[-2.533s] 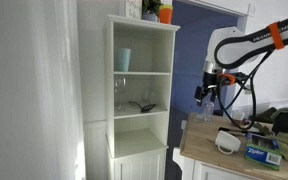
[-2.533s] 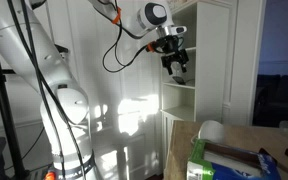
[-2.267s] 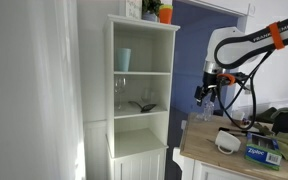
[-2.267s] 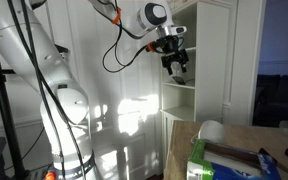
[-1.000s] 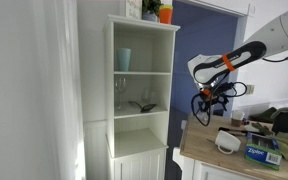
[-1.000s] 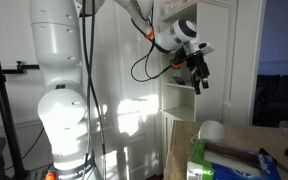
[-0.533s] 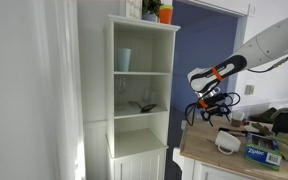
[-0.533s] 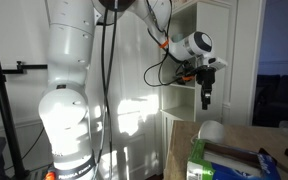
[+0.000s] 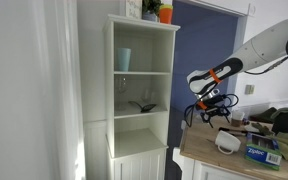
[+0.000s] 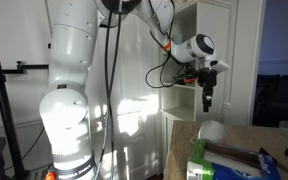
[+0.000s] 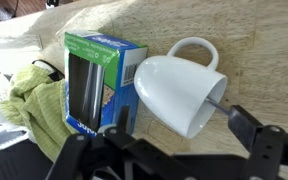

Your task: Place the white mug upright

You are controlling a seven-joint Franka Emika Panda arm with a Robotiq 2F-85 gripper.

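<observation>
My gripper grabs the white mug [image 11: 179, 85] by its open rim end next, so its base stays free to meet the table as it is set upright.
The white mug [image 11: 179, 85] lies on its side on the wooden table [image 11: 259, 55], handle at the top and open rim toward the lower right. It also shows in both exterior views [image 9: 227, 142] [image 10: 212, 130]. My gripper [image 11: 181, 132] is open and points down over the mug, with the fingers still a little above it. The fingers do not touch it. In both exterior views the gripper [image 9: 212, 112] [image 10: 207, 100] hangs a little above the table near the mug.
A green and blue box [image 11: 94, 80] lies right beside the mug, with a yellow-green cloth [image 11: 29, 105] past it. A tall white cabinet [image 9: 144, 90] holds a pale tumbler [image 9: 123, 59] and stemmed glasses [image 9: 121, 92]. The table edge is near the cabinet.
The arm has swung down from beside the cabinet's upper shelves toward the table. The gripper now points down over the mug. The mug has not moved.
</observation>
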